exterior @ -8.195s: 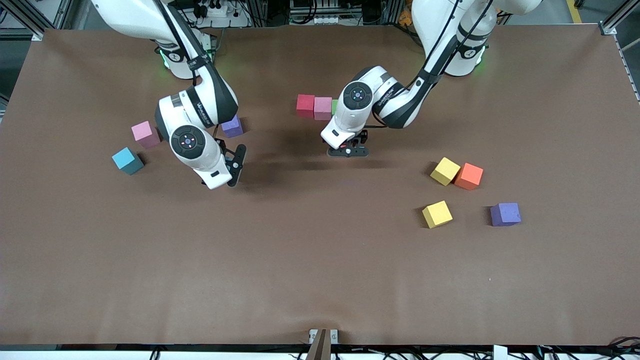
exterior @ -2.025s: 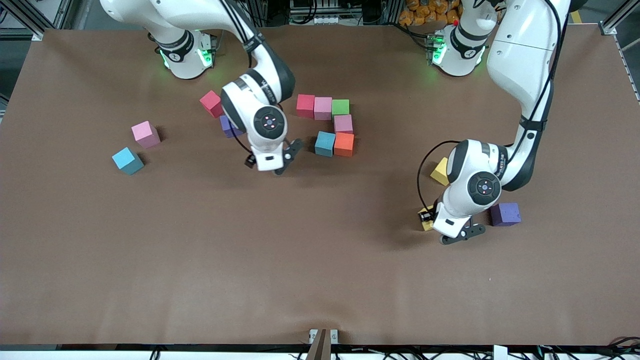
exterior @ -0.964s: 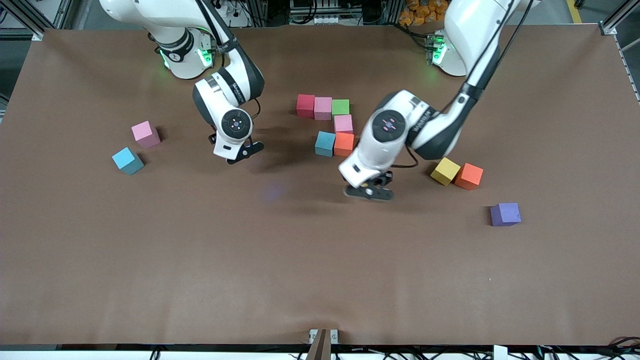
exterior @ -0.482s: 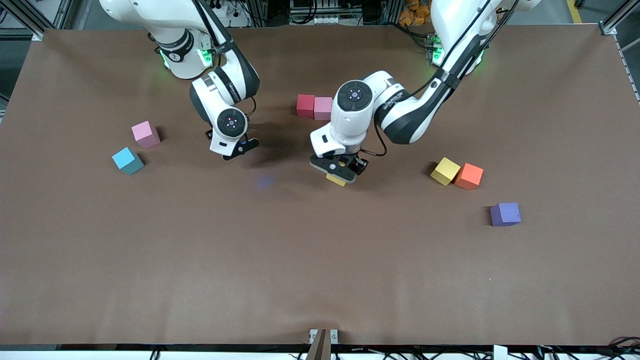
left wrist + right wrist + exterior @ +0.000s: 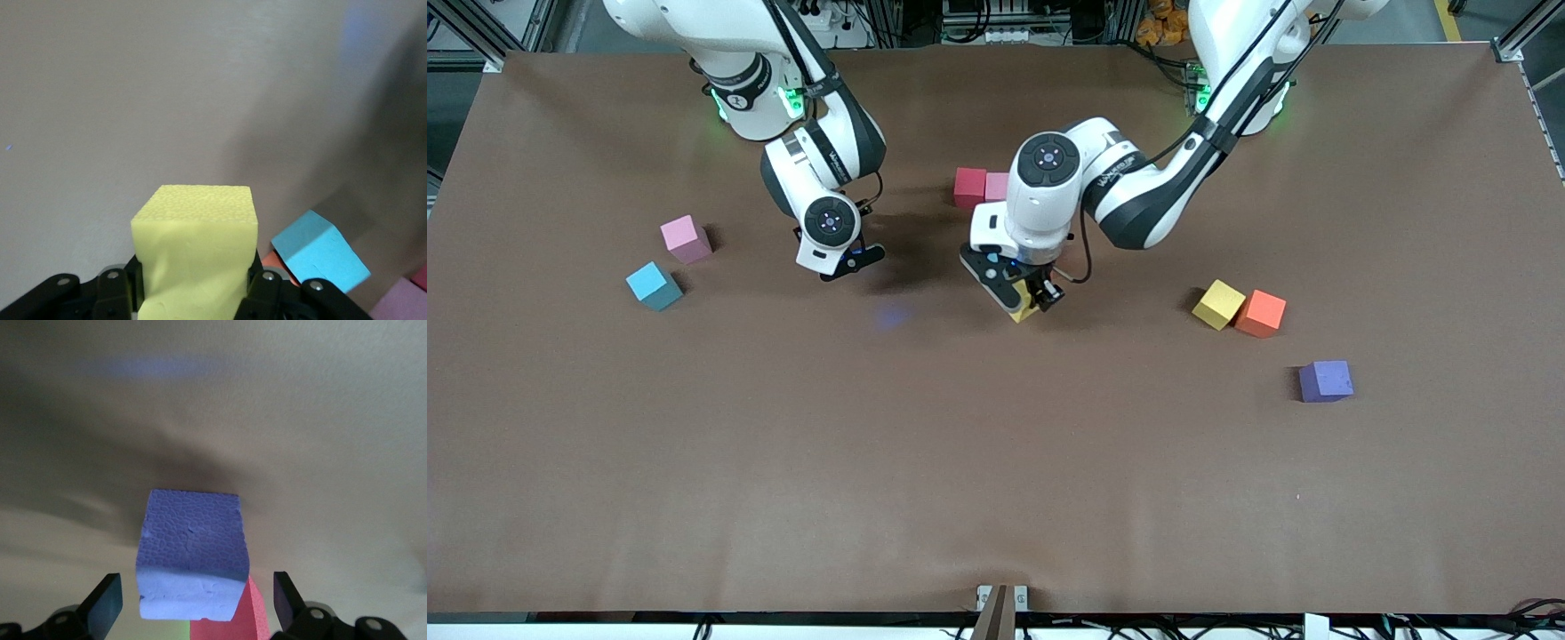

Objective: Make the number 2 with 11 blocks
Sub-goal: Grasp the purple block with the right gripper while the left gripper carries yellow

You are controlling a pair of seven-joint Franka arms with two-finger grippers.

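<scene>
My right gripper grabs the purple block standing apart from the red block (image 5: 227,617) by its opposite sides next, to build the number 2.
My left gripper (image 5: 1024,299) is shut on a yellow block (image 5: 195,253), well above the table beside a light blue block (image 5: 319,250) of the part-built number 2. An orange block (image 5: 269,259) peeks out under the light blue one. In the front view only the red block (image 5: 969,187) and a pink block (image 5: 996,185) of that group show; the left arm hides the others. My right gripper (image 5: 197,600) is open, its fingers (image 5: 107,603) on either side of a purple block (image 5: 192,553) that stands apart from a red block (image 5: 227,617).
Loose blocks lie toward the right arm's end: pink (image 5: 686,238) and light blue (image 5: 654,285). Toward the left arm's end sit yellow (image 5: 1218,304) and orange (image 5: 1261,313) side by side, and purple (image 5: 1325,380) nearer the front camera.
The left gripper picked up a yellow block near the purple one and carried it to the block group, turning its wrist in the last half second. The right gripper drew back over the purple block.
</scene>
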